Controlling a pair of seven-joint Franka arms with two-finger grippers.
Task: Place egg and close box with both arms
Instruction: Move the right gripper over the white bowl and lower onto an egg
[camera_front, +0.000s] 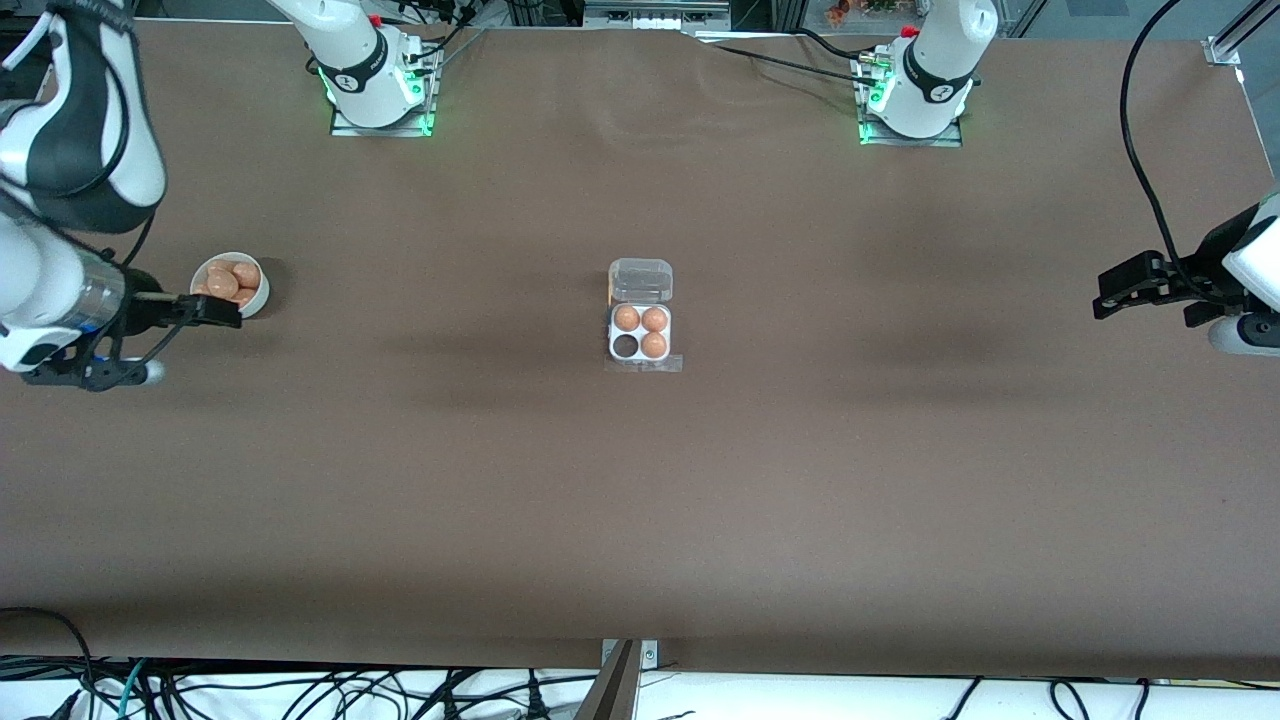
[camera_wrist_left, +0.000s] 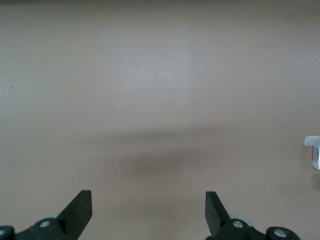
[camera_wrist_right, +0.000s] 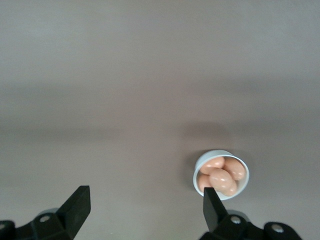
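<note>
My right gripper grabs the bowl's top egg by its rounded sides next, to fill the bare cup in the box (camera_front: 640, 333).
The box (camera_front: 640, 333) sits mid-table with its clear lid (camera_front: 640, 280) swung open. Three orange-brown eggs fill its cups and one cup (camera_front: 626, 346) is bare. Several more eggs (camera_front: 222, 283) lie in a round white bowl (camera_front: 258, 297) toward the right arm's end. My right gripper (camera_front: 225, 312) hangs open beside that bowl, holding nothing. In the right wrist view the bowl (camera_wrist_right: 197, 170) and its eggs (camera_wrist_right: 222, 179) show just off one fingertip of the gripper (camera_wrist_right: 145, 197). My left gripper (camera_front: 1100, 293) waits open over bare table at the left arm's end, shown empty (camera_wrist_left: 148, 200).
The whole table has a smooth brown top. A corner of the box (camera_wrist_left: 314, 150) shows at the edge of the left wrist view. Both arm bases stand along the table's edge farthest from the front camera. Cables hang past the edge nearest that camera.
</note>
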